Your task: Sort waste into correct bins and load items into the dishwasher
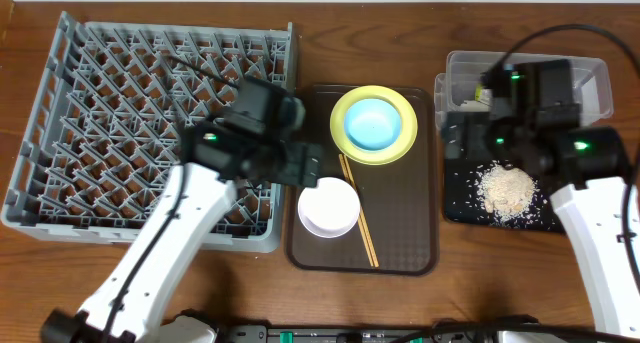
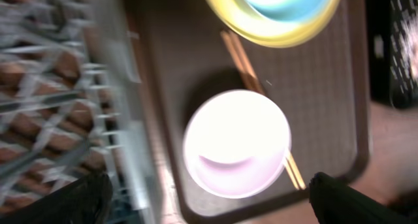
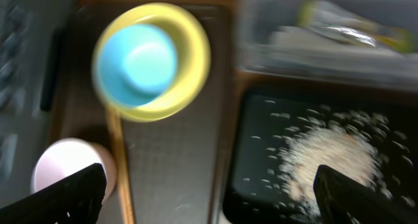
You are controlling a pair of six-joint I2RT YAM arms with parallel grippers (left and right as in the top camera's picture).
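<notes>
Next, my left gripper grabs the pink bowl by its rim beside the chopsticks, and the bowl's far edge stays free to load into the rack (image 1: 100, 113).
The light blue bowl (image 1: 373, 123) sits in the yellow plate (image 1: 340, 113) on the brown tray. The pale pink bowl (image 1: 328, 207) and the chopsticks (image 1: 360, 218) lie in front of them. My left gripper (image 2: 209, 201) is open and empty above the pink bowl (image 2: 236, 142), beside the grey dish rack (image 1: 100, 113). My right gripper (image 3: 209, 198) is open and empty above the seam between the brown tray and the black tray (image 1: 460, 198), which holds the rice scraps (image 1: 506, 191). The green-yellow wrapper (image 3: 353, 25) lies in the clear tub (image 1: 590, 78). The white cup is out of view.
The brown serving tray (image 1: 400, 233) lies between the rack and the two bins. The clear tub stands behind the black tray at the right. Bare wooden table (image 1: 400, 13) runs along the back. Both wrist views are blurred.
</notes>
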